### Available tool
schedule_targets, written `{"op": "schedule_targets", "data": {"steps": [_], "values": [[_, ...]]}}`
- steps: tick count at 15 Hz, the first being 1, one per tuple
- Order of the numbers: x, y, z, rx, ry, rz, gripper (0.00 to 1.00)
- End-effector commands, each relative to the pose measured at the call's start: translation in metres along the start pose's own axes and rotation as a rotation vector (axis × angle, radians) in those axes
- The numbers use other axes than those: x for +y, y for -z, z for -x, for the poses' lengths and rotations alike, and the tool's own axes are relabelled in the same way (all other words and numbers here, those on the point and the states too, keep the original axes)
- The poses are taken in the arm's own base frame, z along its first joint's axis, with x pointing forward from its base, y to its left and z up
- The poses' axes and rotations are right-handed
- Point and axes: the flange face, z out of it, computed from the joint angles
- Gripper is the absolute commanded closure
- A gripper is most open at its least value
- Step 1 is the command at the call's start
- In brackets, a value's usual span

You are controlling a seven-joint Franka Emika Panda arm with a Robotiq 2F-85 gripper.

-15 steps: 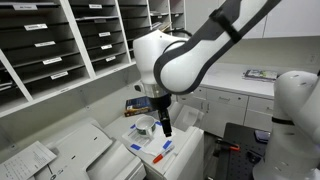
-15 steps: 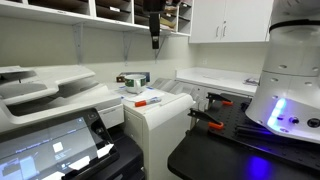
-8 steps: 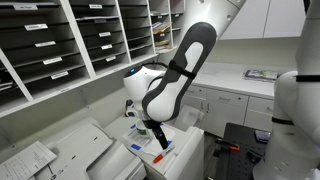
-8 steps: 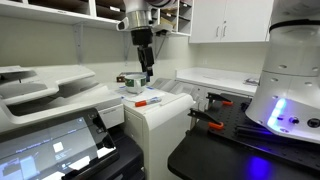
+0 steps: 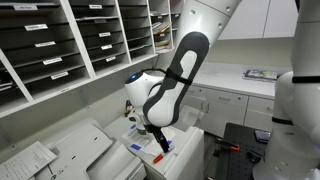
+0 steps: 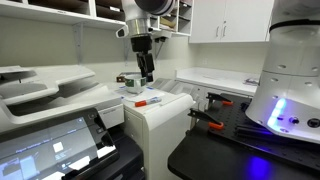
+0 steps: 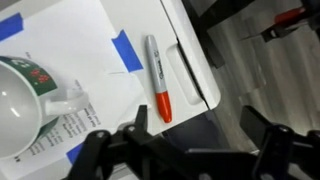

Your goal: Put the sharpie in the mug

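Observation:
The sharpie [image 7: 158,80] would stay on the white surface beside the paper if I lifted my gripper now, because my fingers are wide apart above its red cap [image 7: 163,106].
The sharpie [image 7: 158,80] is a slim grey marker with a red cap, lying beside white paper on top of a white machine; it also shows in both exterior views [image 5: 157,157] [image 6: 141,103]. The mug [image 7: 25,100] is whitish with a green and red print. It lies at the left of the wrist view with its opening toward the camera, and stands behind the gripper in an exterior view [image 6: 131,81]. My gripper [image 7: 198,135] is open and empty. It hangs a little above the machine top by the sharpie's red end [image 5: 154,141] [image 6: 146,72].
Blue tape pieces [image 7: 128,50] hold the paper down. The machine's right edge [image 7: 200,80] drops to the floor. A large printer [image 6: 50,90] stands beside it, mail shelves [image 5: 60,45] behind. Red-handled tools [image 6: 212,122] lie on a dark table.
The arm has come down from high above to just over the machine top, near the sharpie. The sharpie and mug have not moved.

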Motion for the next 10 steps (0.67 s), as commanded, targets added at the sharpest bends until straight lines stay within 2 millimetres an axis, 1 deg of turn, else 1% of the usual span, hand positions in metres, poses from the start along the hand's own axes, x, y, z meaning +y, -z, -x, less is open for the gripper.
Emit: {"op": "schedule_targets", "data": {"steps": [1, 5, 9, 10], "values": [[0.010, -0.023, 0.001, 0.046, 0.078, 0.041, 0.00], [0.018, -0.053, 0.000, 0.088, 0.126, 0.068, 0.00], [0.014, -0.084, -0.005, 0.077, 0.143, 0.045, 0.00], [0.016, -0.089, -0.006, 0.072, 0.154, 0.057, 0.09]]}}
